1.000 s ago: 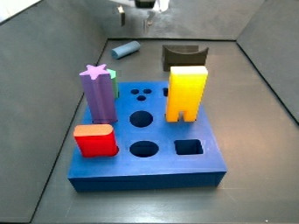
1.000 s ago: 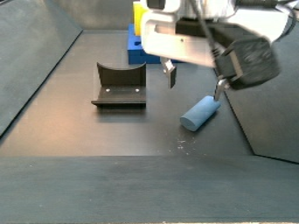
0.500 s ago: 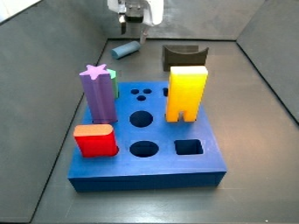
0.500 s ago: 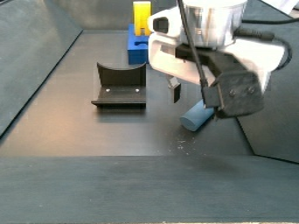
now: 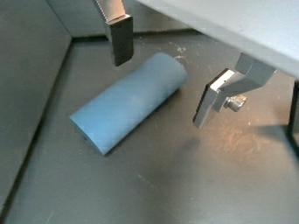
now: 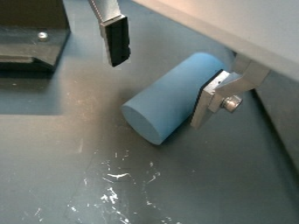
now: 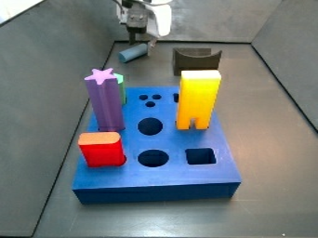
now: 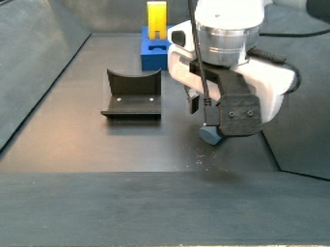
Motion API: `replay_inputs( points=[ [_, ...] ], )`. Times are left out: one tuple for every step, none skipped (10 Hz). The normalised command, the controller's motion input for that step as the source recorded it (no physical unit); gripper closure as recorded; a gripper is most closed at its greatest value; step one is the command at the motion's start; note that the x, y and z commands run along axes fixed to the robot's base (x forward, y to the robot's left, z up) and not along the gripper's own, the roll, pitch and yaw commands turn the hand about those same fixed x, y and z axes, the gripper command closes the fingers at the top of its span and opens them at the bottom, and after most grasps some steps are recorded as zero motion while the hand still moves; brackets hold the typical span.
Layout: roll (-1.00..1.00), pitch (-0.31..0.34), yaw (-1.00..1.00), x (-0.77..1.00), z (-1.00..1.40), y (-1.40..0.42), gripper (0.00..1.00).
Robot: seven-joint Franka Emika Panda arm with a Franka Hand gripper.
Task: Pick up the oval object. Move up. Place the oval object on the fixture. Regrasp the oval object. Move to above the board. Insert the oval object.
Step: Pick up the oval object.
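The oval object needs to be gripped next by its smooth rounded body (image 7: 134,53), so that my gripper can set it on the fixture (image 7: 192,59).
The oval object (image 5: 128,101) is a smooth grey-blue peg lying on its side on the dark floor, also seen close up in a wrist view (image 6: 176,96). My gripper (image 5: 163,74) is open and low over it, with one finger on each side of the peg's end (image 6: 163,74). In both side views the gripper (image 7: 137,35) (image 8: 210,118) stands right above the oval object (image 7: 132,51) (image 8: 213,136). The fixture (image 7: 192,59) (image 8: 131,94) sits apart from it on the floor. The blue board (image 7: 162,167) lies nearer the front.
On the board stand a purple star-topped peg (image 7: 104,98), a yellow arch block (image 7: 199,98) and a red block (image 7: 100,149). Grey walls close in the floor; the peg lies near one wall (image 8: 290,145). The fixture's corner (image 6: 30,48) shows in a wrist view.
The gripper has come down from above the floor to the peg's level, and its open fingers now flank the peg. The peg has not moved.
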Motion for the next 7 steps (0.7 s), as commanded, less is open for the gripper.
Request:
replay_inputs(
  points=[
    [-0.05,-0.134,-0.25,0.0,-0.44,0.04,0.0],
    [-0.06,-0.139,-0.21,0.0,-0.41,0.0,0.0],
    [-0.07,-0.227,-0.16,-0.06,-0.27,0.03,0.0],
    [-0.08,-0.094,-0.05,0.0,-0.09,0.08,0.0],
    [0.0,-0.001,0.0,0.0,0.0,0.0,0.0],
    [0.0,0.0,0.0,0.0,0.0,0.0,1.0],
    [0.0,0.0,0.0,0.0,0.0,0.0,1.0]
  ],
)
